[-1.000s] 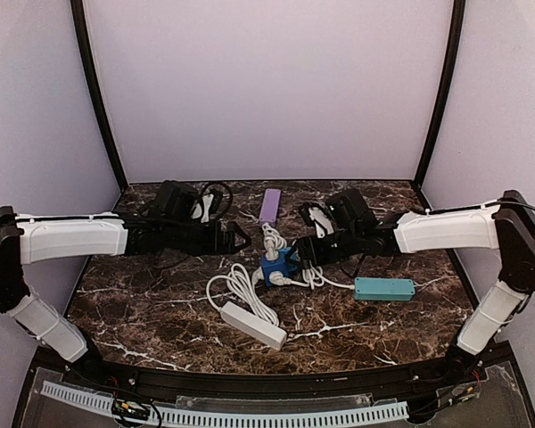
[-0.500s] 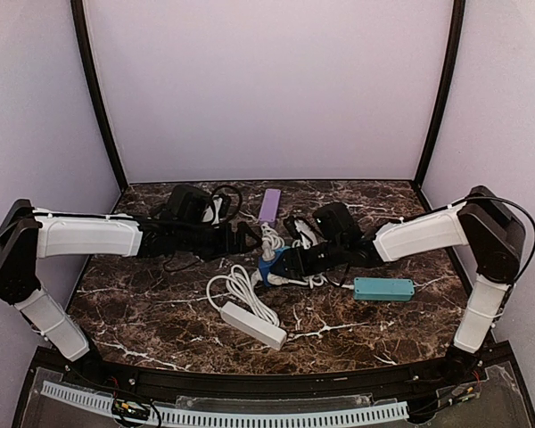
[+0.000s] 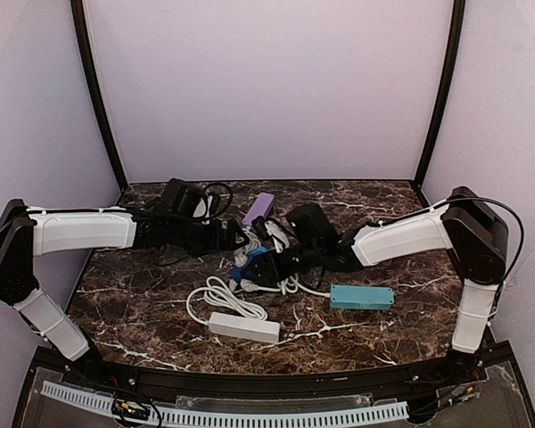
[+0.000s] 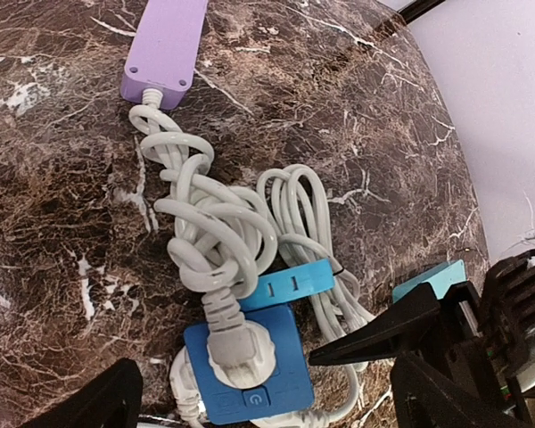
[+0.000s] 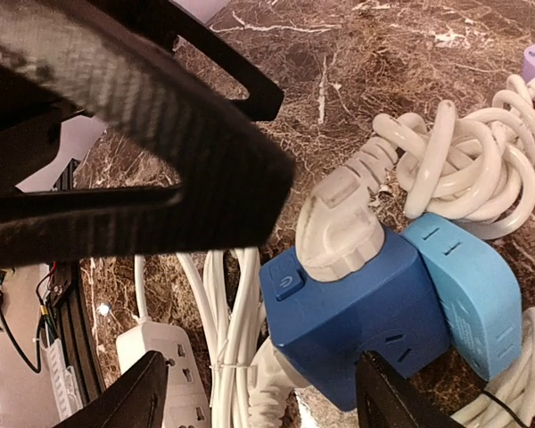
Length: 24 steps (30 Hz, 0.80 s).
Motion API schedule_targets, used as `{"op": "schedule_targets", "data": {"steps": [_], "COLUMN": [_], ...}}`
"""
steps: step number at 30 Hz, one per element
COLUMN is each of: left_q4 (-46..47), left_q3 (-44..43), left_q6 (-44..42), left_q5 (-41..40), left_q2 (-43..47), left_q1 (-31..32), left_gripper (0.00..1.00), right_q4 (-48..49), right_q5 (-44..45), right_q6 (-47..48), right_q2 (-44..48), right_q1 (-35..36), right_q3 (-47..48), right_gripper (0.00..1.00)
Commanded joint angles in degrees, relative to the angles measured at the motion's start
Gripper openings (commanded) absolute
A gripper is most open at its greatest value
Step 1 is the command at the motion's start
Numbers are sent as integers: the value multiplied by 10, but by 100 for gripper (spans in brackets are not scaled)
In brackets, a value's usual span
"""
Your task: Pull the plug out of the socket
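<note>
The adapter and plugs should stay free to pull off, so next my left gripper will grab the blue cube socket point(image 3: 251, 263) point(image 4: 276, 379) across its plug-free opposite sides.
The blue cube socket point(image 4: 276, 379) lies among white cords on the marble table point(image 3: 143, 303). A white plug point(image 4: 236, 348) sits in its top face, next to a power button, and its grey-white cord runs up to the knotted bundle. A second white plug point(image 5: 276, 383) enters a side face, and a light blue adapter point(image 5: 468, 285) is attached to another side. My left gripper point(image 4: 263, 403) is open above the cube, one finger on each side. My right gripper point(image 5: 263, 401) is open and close against the cube point(image 5: 357, 303), touching nothing I can see. In the top view the cube point(image 3: 243, 267) is mostly hidden between both grippers.
The purple power strip point(image 3: 259, 208) lies behind the cube, its cord knotted. The teal power strip point(image 3: 361, 297) lies to the right. The white power strip point(image 3: 243, 327) and its coiled cord lie in front.
My right gripper closed in on the cube. The cube, cords and all three power strips shifted left, and the purple strip turned.
</note>
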State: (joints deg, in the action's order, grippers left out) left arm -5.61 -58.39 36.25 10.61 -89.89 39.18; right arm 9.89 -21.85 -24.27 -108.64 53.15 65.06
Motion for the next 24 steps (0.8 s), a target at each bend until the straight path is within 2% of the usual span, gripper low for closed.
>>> {"op": "schedule_targets", "data": {"steps": [1,5,8,13,18,24], "left_q4": [-21,-2,3,-1,-48,-28], "left_q3": [17,22,11,-11,-43,-57], "left_q6": [9,20,22,14,5,20], "left_q5": [8,34,55,78,46,58], "left_q2": [19,1,-18,-63,-100,-122], "left_q1": [-4,-4,-3,3,8,12], "left_gripper": [100,100,100,100,100,100], "right_q4": [29,31,34,35,51,49], "right_q5": [61,99,114,124,120,119], "right_q6": [20,21,14,2,-10,-9], "right_q2": [59,119,148,168,169,159], "right_q1": [-5,-29,-50,-65,-65,-65], "right_q3": [-34,-99,-135,-159,-164,-156], "right_gripper": [75,85,89,90,90,90]}}
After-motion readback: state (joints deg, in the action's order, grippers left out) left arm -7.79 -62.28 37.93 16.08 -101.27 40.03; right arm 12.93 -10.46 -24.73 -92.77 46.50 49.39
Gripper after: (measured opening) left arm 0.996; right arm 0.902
